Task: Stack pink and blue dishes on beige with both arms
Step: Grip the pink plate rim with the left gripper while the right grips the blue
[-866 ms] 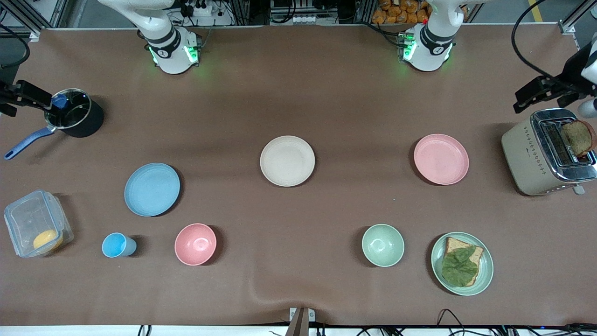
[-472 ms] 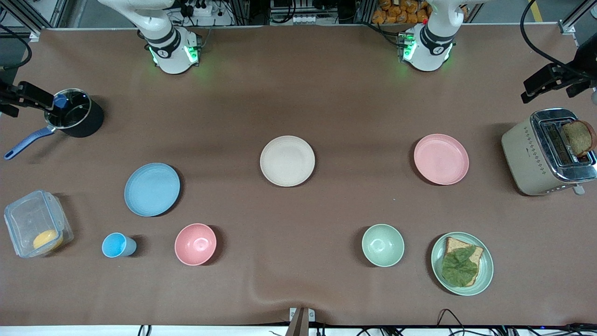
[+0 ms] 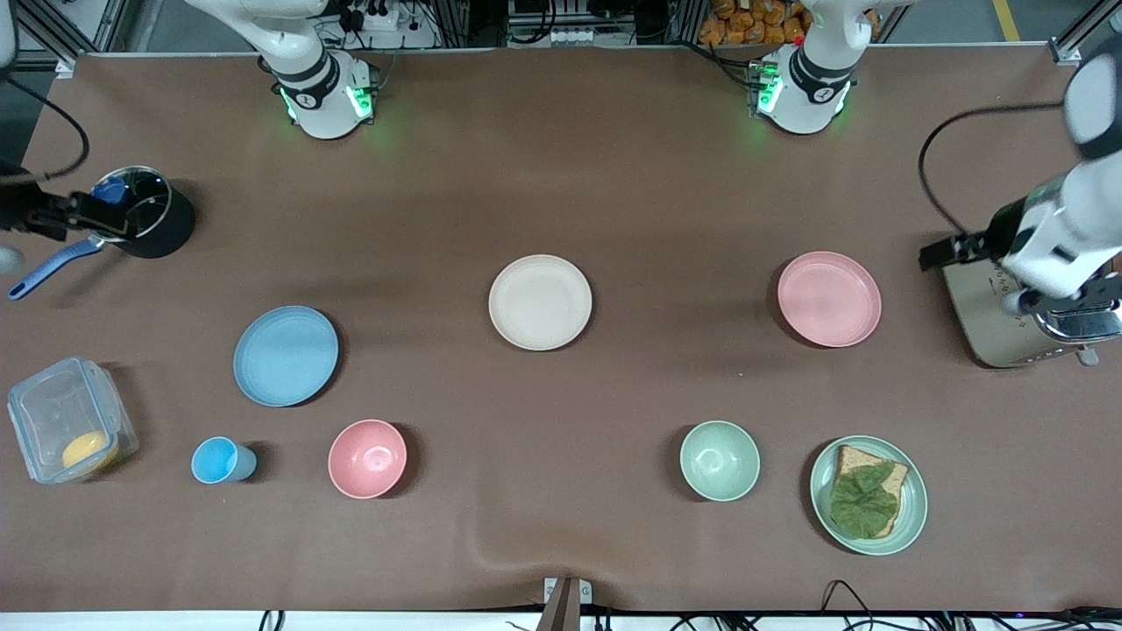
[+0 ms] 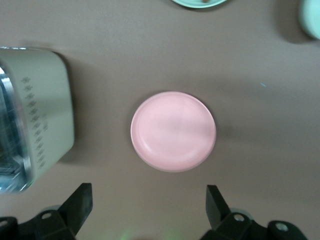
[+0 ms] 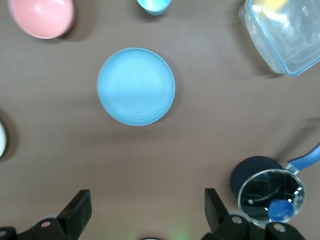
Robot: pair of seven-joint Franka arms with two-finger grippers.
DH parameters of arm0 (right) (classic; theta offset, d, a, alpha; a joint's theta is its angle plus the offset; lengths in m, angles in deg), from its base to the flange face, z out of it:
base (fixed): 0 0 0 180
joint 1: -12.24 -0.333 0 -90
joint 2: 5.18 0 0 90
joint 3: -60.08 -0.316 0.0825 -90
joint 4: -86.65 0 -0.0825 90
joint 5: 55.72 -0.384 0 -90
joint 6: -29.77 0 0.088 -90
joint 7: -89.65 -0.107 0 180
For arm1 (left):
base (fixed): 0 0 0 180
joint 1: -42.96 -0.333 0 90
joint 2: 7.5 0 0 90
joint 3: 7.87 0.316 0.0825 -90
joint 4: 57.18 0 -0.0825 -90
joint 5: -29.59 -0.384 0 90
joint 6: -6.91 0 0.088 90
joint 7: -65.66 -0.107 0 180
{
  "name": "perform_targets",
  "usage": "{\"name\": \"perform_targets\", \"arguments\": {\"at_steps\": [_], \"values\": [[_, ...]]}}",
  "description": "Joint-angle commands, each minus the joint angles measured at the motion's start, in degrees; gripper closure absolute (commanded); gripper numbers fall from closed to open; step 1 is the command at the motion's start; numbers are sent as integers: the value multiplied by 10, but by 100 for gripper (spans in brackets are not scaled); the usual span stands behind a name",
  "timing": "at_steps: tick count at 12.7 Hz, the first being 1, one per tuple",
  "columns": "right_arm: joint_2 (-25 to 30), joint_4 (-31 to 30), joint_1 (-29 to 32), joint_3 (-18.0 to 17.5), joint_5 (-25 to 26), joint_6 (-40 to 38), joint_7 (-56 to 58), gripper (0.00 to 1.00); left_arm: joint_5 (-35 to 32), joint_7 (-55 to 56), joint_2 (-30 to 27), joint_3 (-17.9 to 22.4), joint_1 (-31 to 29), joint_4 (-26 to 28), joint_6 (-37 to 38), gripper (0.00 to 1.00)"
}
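I should grab the blue plate by its rim (image 3: 237, 356) with my right gripper next. Then the blue plate can be stacked over the beige plate (image 3: 540, 302).
Three plates lie apart on the brown table: the beige plate (image 3: 540, 302) in the middle, the pink plate (image 3: 829, 299) toward the left arm's end and the blue plate (image 3: 286, 355) toward the right arm's end. My left gripper (image 4: 147, 202) hangs open and empty high over the table beside the pink plate (image 4: 173, 131); its arm (image 3: 1052, 237) shows over the toaster. My right gripper (image 5: 145, 207) is open and empty high up, with the blue plate (image 5: 136, 86) below it. Its hand (image 3: 53, 215) shows by the pot.
A toaster (image 3: 1008, 307) stands beside the pink plate. A dark pot (image 3: 140, 223) and a clear container (image 3: 70, 421) sit at the right arm's end. A blue cup (image 3: 221, 460), pink bowl (image 3: 367, 458), green bowl (image 3: 720, 460) and green plate with bread (image 3: 868, 495) line the near side.
The left arm has swung in over the toaster, toward the pink plate. The right arm's hand has shifted slightly by the pot. No plate has moved.
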State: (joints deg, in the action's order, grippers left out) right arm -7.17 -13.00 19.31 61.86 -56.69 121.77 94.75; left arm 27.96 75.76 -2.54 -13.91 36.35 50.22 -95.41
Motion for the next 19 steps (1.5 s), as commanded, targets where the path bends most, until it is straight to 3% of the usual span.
{"name": "perform_targets", "arguments": {"at_steps": [1,4,7,10,12,14,15,16,17,19], "values": [[-57,-55,32,-7,2,62,0,0,-10,-1,-22,-5,-28,131,-116,0],[-158,-55,49,-8,-2,134,11,0,-10,-2,32,-5,-43,210,-257,0],[-233,-56,44,-10,-12,207,11,0,-11,-12,88,-4,-71,235,-337,0],[-296,-56,44,-10,-36,280,12,0,-11,-27,114,-4,-88,238,-353,0],[-311,-56,44,-10,-37,283,11,0,-11,-27,125,-5,-88,238,-358,0],[-324,-56,44,-11,-47,284,11,0,-10,-27,135,-5,-90,238,-364,11],[-326,-57,45,-11,-54,286,12,32,-11,-27,138,-5,-90,238,-366,22],[-327,-57,44,-11,-59,285,11,88,-11,-28,142,-4,-93,238,-369,32],[-331,-57,44,-11,-71,286,11,100,-11,-28,143,-5,-93,238,-369,38],[-333,-57,42,-11,-73,286,12,100,-11,-28,149,-4,-95,237,-370,42]]}}
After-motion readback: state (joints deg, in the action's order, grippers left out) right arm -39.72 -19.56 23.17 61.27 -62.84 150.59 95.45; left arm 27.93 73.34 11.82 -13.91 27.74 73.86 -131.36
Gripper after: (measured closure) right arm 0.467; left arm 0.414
